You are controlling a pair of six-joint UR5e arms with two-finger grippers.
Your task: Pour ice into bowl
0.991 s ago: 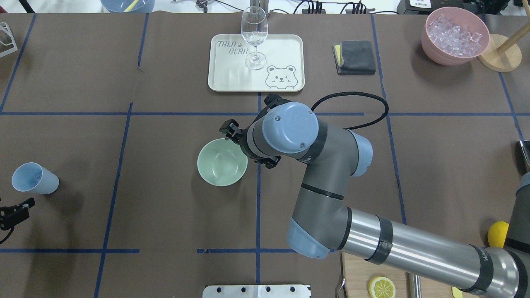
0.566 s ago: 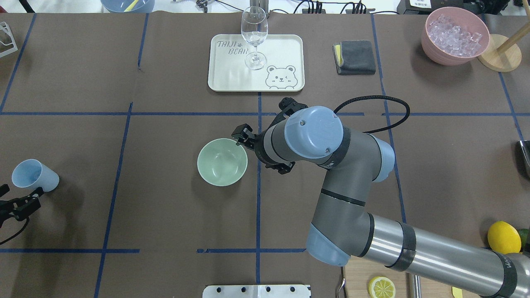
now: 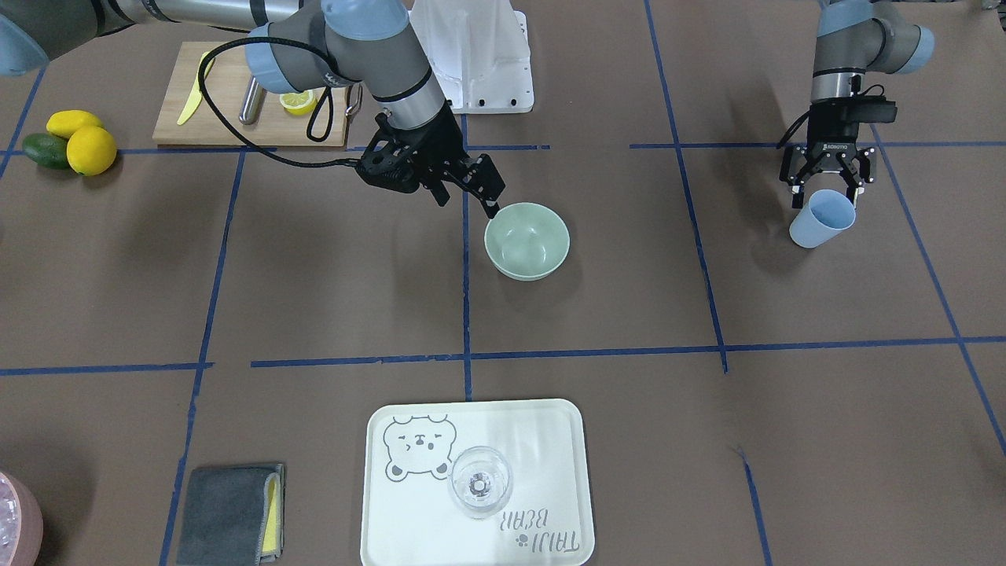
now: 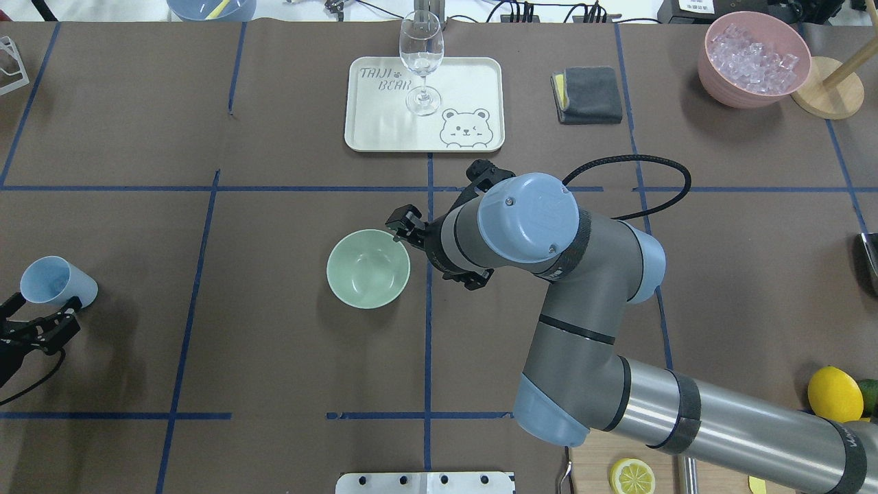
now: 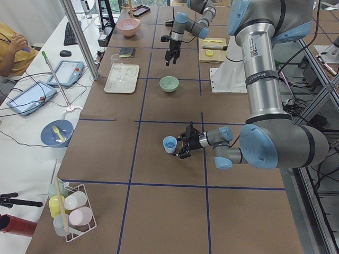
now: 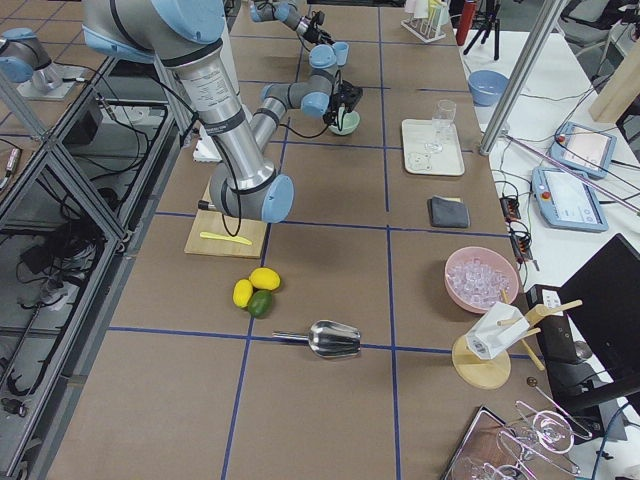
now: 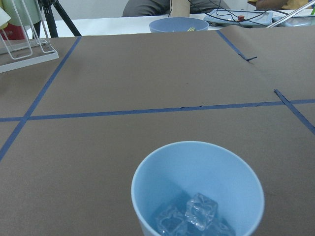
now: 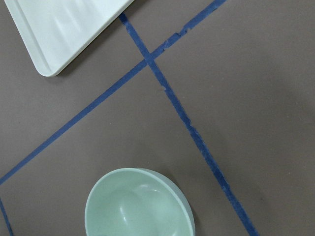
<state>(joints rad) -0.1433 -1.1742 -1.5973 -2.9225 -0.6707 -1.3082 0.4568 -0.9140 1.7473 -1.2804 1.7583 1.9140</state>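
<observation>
The open cup has loose ice cubes inside. I should hold the cup upright, so my left gripper should grab it around its sides next, below the cup's rim.
The pale green bowl (image 4: 368, 269) (image 3: 526, 240) stands upright and empty near the table's middle; it also shows in the right wrist view (image 8: 140, 206). My right gripper (image 3: 470, 198) is open and empty, with one finger (image 4: 403, 225) just off the bowl's rim. A light blue cup (image 4: 56, 287) (image 3: 821, 218) stands at the table's left end. It holds a few clear ice cubes (image 7: 195, 215). My left gripper (image 3: 827, 189) is open, its fingers on either side of the cup near its rim. I cannot tell whether they touch it.
A pink container (image 4: 753, 60) full of ice stands at the back right. A white tray (image 4: 473, 75) carries a wine glass (image 4: 421, 62). A grey cloth (image 4: 587, 95) lies beside it. A cutting board (image 3: 228, 86), lemons (image 3: 90, 148) and a metal scoop (image 6: 335, 340) lie on the robot's right side.
My right gripper has drawn back from over the bowl's rim to just beside it. My left gripper has moved up to the cup, its fingers now around it.
</observation>
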